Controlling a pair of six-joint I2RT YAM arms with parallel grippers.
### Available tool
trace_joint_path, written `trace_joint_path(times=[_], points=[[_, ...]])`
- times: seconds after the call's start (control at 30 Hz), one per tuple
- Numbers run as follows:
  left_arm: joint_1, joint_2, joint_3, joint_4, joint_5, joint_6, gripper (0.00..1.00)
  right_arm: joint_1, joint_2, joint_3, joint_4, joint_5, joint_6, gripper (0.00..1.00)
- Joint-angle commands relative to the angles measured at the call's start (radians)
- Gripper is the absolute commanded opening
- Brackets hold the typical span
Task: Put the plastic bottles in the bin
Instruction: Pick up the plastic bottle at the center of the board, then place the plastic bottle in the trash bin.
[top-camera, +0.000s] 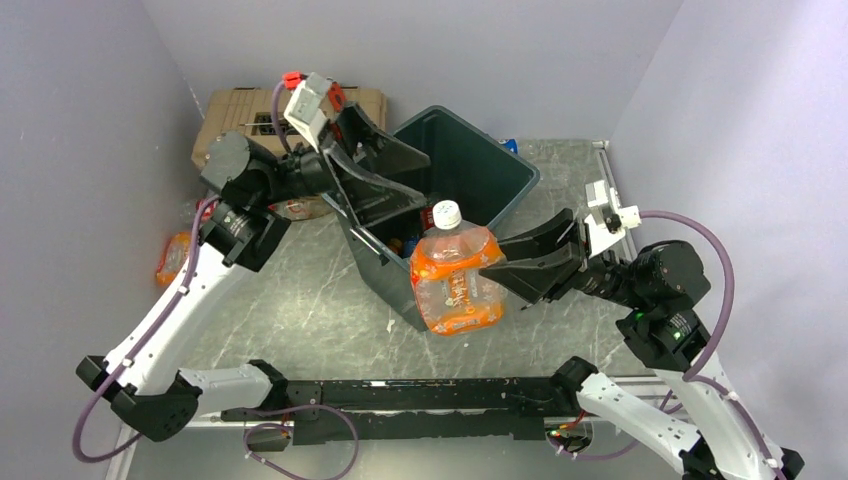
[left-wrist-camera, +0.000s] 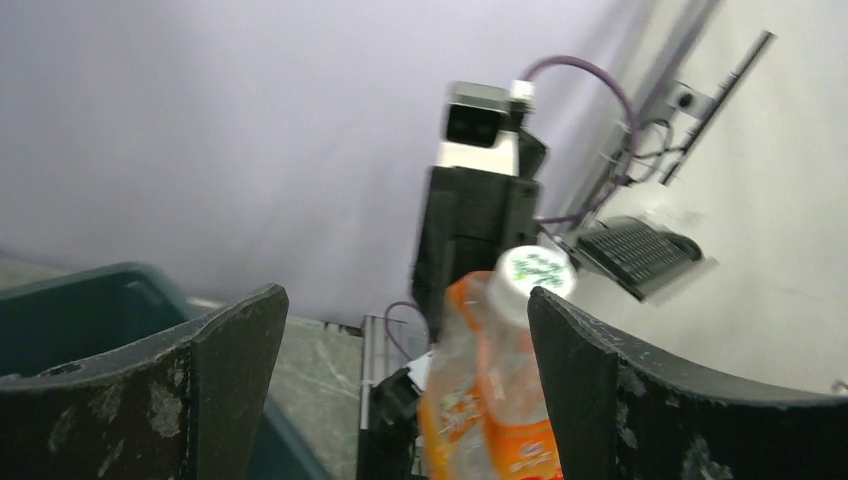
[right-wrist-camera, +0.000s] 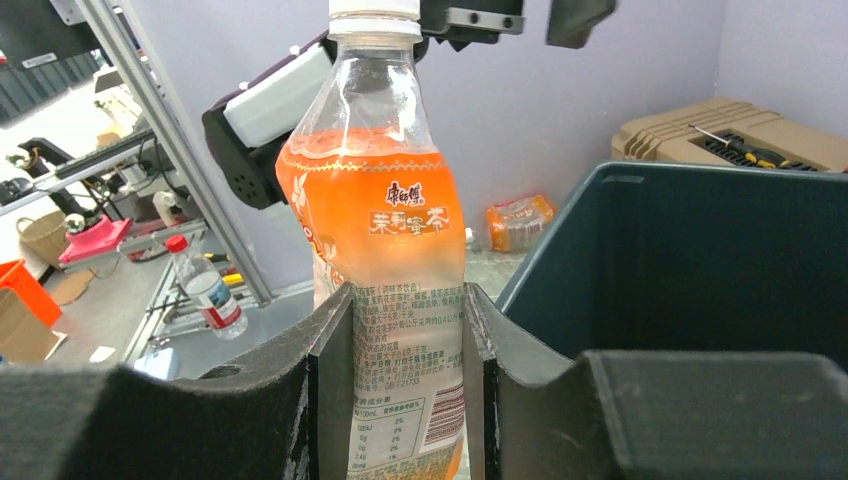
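Note:
The bottle would stay with the robot's right gripper if the left gripper lifted now, because the left gripper's fingers are wide apart and don't reach the white cap (top-camera: 447, 214) (left-wrist-camera: 536, 273).
My right gripper (top-camera: 500, 268) is shut on a clear plastic bottle (top-camera: 455, 280) with an orange label and a white cap, held upright just outside the near corner of the dark green bin (top-camera: 500, 165). In the right wrist view the jaws (right-wrist-camera: 408, 300) squeeze the bottle's (right-wrist-camera: 375, 200) lower label, with the bin (right-wrist-camera: 700, 260) to the right. My left gripper (top-camera: 400, 178) hangs open over the bin's left rim with nothing in it. Its wrist view shows the wide-apart jaws (left-wrist-camera: 405, 300), the held bottle (left-wrist-camera: 490, 380) beyond them and the bin (left-wrist-camera: 90, 300) below. Inside the bin lie more bottles (top-camera: 430, 215).
A tan toolbox (top-camera: 250, 110) sits at the back left behind the left arm. A crushed orange-label bottle (top-camera: 172, 258) lies by the left wall, and another bottle (top-camera: 300, 208) lies under the left arm. Walls close in left and right.

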Motion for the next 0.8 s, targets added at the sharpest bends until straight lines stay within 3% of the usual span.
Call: trace_joint_path(times=[0.0,0.37,0.77], points=[[-0.131,0.011,0.098,-0.142,-0.051,0.181,0.95,0.005,0.016,0.001,0.100,0.013,0.026,0.00],[-0.279,0.019,0.096,-0.198,-0.154,0.291,0.86,0.005,0.016,-0.013,0.081,0.074,0.022,0.00],[-0.363,0.041,0.136,-0.258,-0.212,0.377,0.32,0.005,0.020,-0.016,0.077,0.078,0.022,0.00]])
